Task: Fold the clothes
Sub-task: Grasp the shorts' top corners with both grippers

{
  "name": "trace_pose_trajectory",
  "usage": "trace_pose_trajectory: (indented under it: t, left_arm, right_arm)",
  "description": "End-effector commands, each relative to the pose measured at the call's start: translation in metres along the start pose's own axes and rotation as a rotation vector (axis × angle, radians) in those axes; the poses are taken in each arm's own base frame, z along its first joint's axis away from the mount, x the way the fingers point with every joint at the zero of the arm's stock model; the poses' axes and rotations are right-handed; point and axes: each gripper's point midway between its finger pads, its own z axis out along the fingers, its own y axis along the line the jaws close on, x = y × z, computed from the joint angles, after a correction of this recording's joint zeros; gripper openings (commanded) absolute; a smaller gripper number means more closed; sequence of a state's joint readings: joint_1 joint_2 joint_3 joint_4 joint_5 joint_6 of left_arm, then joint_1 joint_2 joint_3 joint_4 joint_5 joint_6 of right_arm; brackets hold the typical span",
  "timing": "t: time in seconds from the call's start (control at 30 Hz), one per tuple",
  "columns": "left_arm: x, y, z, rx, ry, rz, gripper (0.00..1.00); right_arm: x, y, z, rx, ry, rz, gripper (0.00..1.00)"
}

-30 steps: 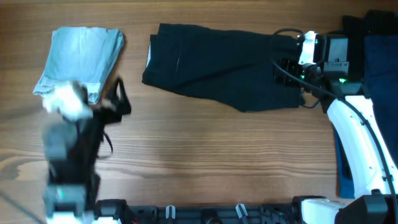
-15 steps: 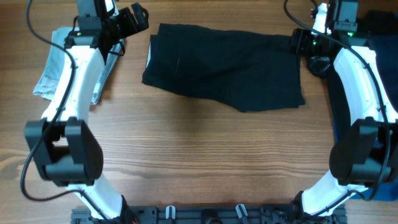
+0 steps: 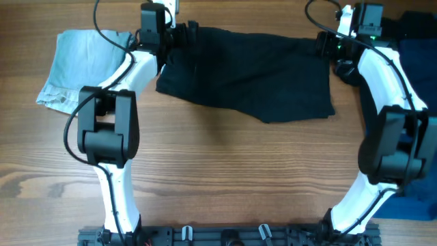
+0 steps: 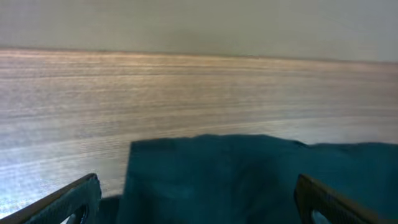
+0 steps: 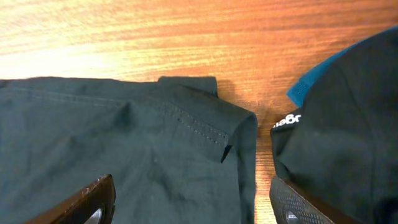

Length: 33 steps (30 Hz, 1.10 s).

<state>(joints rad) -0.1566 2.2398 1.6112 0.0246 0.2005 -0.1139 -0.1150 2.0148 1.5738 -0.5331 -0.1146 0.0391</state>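
My left gripper isn't ready to close on the black garment (image 3: 246,75) yet and should go lower first. Its open fingers are above the garment's far edge (image 3: 207,32) and the wood table.
A black garment (image 3: 246,75) lies flat across the far middle of the table. My left gripper (image 3: 186,31) is at its far left corner, jaws open. In the left wrist view the cloth (image 4: 249,180) lies between the spread fingers (image 4: 68,202) of that gripper (image 4: 199,210). My right gripper (image 3: 326,46) is at the garment's far right corner, also open. In the right wrist view the hemmed corner (image 5: 124,143) lies between the spread fingers (image 5: 305,205) of that gripper (image 5: 196,208). Neither gripper holds cloth.
A folded light blue garment (image 3: 85,65) lies at the far left. A pile of dark and blue clothes (image 3: 416,61) sits at the right edge, close beside the right gripper; it also shows in the right wrist view (image 5: 342,130). Bare wood table (image 3: 225,171) lies in front.
Both arms have swung out to the far side. The left arm came from the front left past the blue garment to the black garment's far left corner. The right gripper shifted to the far right corner.
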Motion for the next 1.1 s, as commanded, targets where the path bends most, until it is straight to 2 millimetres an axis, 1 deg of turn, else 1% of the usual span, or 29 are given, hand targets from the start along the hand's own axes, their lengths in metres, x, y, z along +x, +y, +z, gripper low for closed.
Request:
trace_pose_trajectory:
  t: [0.0,0.07,0.13,0.17,0.2,0.23,0.27,0.33,0.4,0.47,0.53,0.6,0.67,0.9,0.93,0.97,1.0,1.03,1.07]
  left_arm:
    - [-0.001,0.018,0.009,-0.053,-0.030,0.028,0.99]
    - [0.006,0.023,0.018,-0.054,-0.032,0.028,0.99]
    - [0.009,0.024,0.022,-0.053,-0.034,0.028,0.99]
    - [0.013,0.025,0.024,-0.054,-0.028,0.027,0.98]
    - [0.017,0.027,0.026,-0.055,-0.021,0.025,0.95]
    - [0.021,0.028,0.029,-0.056,-0.011,0.023,0.92]
    - [0.026,0.029,0.031,-0.057,-0.003,0.022,0.92]
    - [0.029,0.030,0.033,-0.059,0.003,0.021,0.92]
    - [0.030,0.030,0.033,-0.060,0.009,0.020,0.95]
    - [0.032,0.030,0.033,-0.061,0.016,0.018,0.96]
    - [0.033,0.031,0.033,-0.061,0.018,0.018,0.95]
    - [0.033,0.031,0.033,-0.061,0.020,0.018,0.91]
    - [0.035,0.031,0.033,-0.062,0.026,0.016,0.91]
    - [0.059,0.038,0.045,-0.067,0.071,0.007,0.90]
    - [0.060,0.038,0.045,-0.067,0.072,0.007,0.87]
    - [0.057,0.037,0.044,-0.065,0.066,0.008,0.87]
    - [0.052,0.035,0.042,-0.058,0.056,0.010,0.89]
    - [0.045,0.033,0.039,-0.055,0.042,0.012,0.88]
    - [0.037,0.031,0.035,-0.053,0.029,0.015,0.87]
  right_arm:
    - [-0.002,-0.002,0.011,0.002,-0.004,-0.012,0.80]
    - [-0.001,-0.002,0.014,0.002,-0.002,-0.011,0.80]
    - [-0.001,-0.002,0.014,0.002,-0.002,-0.011,0.80]
    - [-0.001,-0.002,0.014,0.002,-0.002,-0.012,0.80]
    - [-0.001,-0.002,0.014,0.003,-0.002,-0.012,0.84]
    - [-0.001,-0.002,0.014,0.002,-0.001,-0.011,0.85]
    - [-0.001,-0.002,0.014,0.002,-0.002,-0.011,0.85]
    - [-0.001,-0.002,0.014,0.002,-0.001,-0.011,0.85]
    - [-0.001,-0.002,0.014,0.002,-0.001,-0.010,0.86]
    - [-0.001,-0.002,0.014,0.002,-0.001,-0.010,0.86]
    - [0.000,-0.002,0.014,0.003,0.002,-0.009,0.90]
    - [0.000,-0.002,0.014,0.003,0.002,-0.009,0.91]
    - [0.000,-0.002,0.014,0.002,0.002,-0.009,0.92]
    - [0.000,-0.002,0.014,0.002,0.003,-0.001,0.92]
    - [0.000,-0.002,0.014,0.003,0.003,-0.001,0.92]
    - [0.000,-0.002,0.014,0.003,0.003,-0.002,0.91]
    - [0.001,-0.002,0.014,0.002,0.006,-0.001,0.90]
    - [0.002,-0.002,0.014,0.003,0.010,-0.001,0.85]
    - [0.002,-0.002,0.014,0.003,0.011,0.000,0.84]
